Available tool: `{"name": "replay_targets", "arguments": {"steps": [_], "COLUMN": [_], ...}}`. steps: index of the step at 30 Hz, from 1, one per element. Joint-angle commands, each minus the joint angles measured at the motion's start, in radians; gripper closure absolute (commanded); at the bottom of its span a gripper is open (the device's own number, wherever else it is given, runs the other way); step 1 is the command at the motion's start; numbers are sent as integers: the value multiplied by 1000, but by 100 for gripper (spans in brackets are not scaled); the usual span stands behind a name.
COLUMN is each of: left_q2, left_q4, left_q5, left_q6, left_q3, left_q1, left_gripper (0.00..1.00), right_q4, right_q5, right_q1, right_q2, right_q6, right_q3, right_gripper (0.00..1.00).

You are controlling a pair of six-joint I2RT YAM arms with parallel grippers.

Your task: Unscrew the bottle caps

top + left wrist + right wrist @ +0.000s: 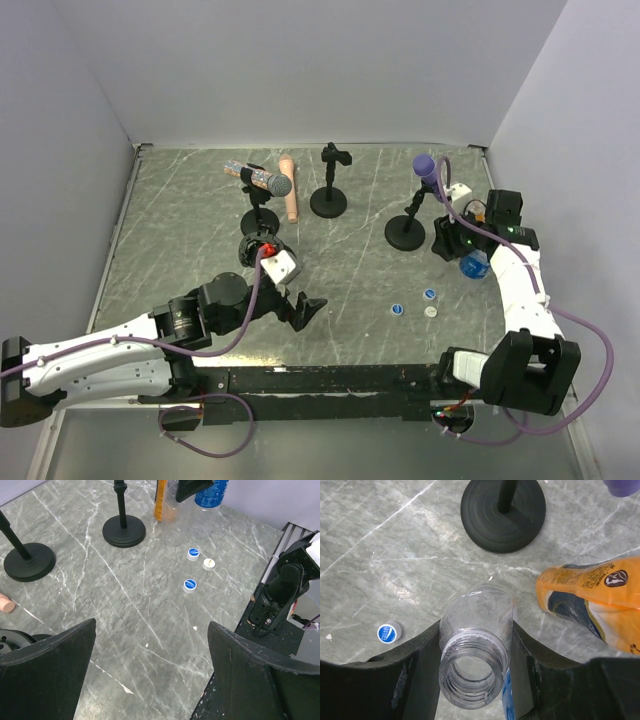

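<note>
The clear bottle's base meets the tabletop beside the orange bottle (590, 602) and it would stand upright, so it is time for my right gripper to open.
Three small caps lie loose on the table: a blue one (397, 309), a blue one (429, 294) and a whitish one (431, 311). They also show in the left wrist view, blue (189, 585), blue (193, 553) and whitish (208, 563). My right gripper (476, 625) is shut on an uncapped clear bottle (476, 645), its open threaded neck facing the camera. An orange bottle (590, 602) stands just to its right. My left gripper (151, 625) is open and empty above bare table, left of the caps; it also shows in the top view (300, 308).
Black microphone stands rise at the back, with bases in the middle (328, 203) and at the right (404, 232); the right one carries a purple head (424, 164). A microphone (262, 180) and a pink stick (289, 200) lie at the back left. One base (502, 512) is close behind the held bottle.
</note>
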Motion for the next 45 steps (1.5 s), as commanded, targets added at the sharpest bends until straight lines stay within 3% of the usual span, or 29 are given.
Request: {"name": "replay_targets", "arguments": {"steps": [1,20,31,38,42,45], "left_q2": [-27,-30,-42,-42,-47,-13], "left_q4": [18,21,33,3,-25,-80], "left_q5": [-12,2,7,-93,-83,104], "left_q6": [-12,-11,-26,-45,-100,-189], "left_q3": [-5,7,33,121,207,300], "left_q1": [3,3,3,9,119,373], "left_gripper": [4,4,3,3,3,3], "right_q4": [49,-17,-112,-150,-137,-126], "right_q5": [2,-54,-54,-29,78,110], "right_q1": [-9,-11,-12,-12,-18,-24], "right_q2": [18,-83,-173,-206,-215,-235], "right_q6": [12,7,24,78,263,381], "right_q3": [-20,23,180,295,381,434], "right_gripper": [48,23,7,1,1,1]}}
